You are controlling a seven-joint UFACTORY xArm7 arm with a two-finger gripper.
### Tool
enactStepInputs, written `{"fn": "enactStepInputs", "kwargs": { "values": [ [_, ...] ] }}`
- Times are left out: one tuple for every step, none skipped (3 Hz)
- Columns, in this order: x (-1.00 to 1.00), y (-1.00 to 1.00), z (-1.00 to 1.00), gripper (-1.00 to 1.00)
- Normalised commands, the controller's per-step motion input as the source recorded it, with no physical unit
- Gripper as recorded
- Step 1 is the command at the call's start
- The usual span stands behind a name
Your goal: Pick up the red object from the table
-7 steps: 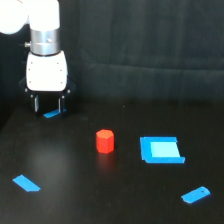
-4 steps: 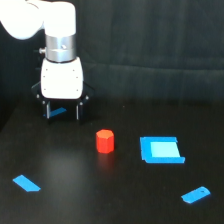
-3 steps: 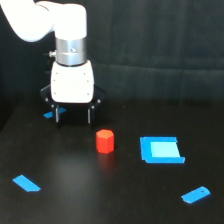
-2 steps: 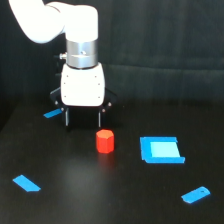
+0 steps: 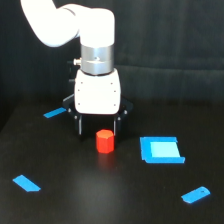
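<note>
The robot's gripper next needs to grab the red object by its opposite sides to pick it up from the table.
The red object is a small red-orange hexagonal block standing on the black table near the middle of the exterior view. My gripper hangs under its white head just behind and above the block. Its two dark fingers stand apart, one on each side of the block's top, and it is open. Nothing is held between them. The block's upper edge sits just below the white head and is not hidden.
A blue square frame with a lighter centre lies toward the exterior view's right of the block. Flat blue pieces lie at the back left, front left and front right. A dark backdrop rises behind the table.
The arm has travelled from the exterior view's back left toward the middle, and the open gripper now stands right over the red block. The block and blue pieces have stayed put.
</note>
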Motion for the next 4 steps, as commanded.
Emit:
{"fn": "enactStepInputs", "kwargs": {
  "values": [
    [0.02, -0.65, -0.1, 0.99],
    [0.07, -0.13, -0.13, -0.94],
    [0.05, 0.05, -0.08, -1.0],
    [0.02, -0.03, -0.09, -1.0]
  ]
}}
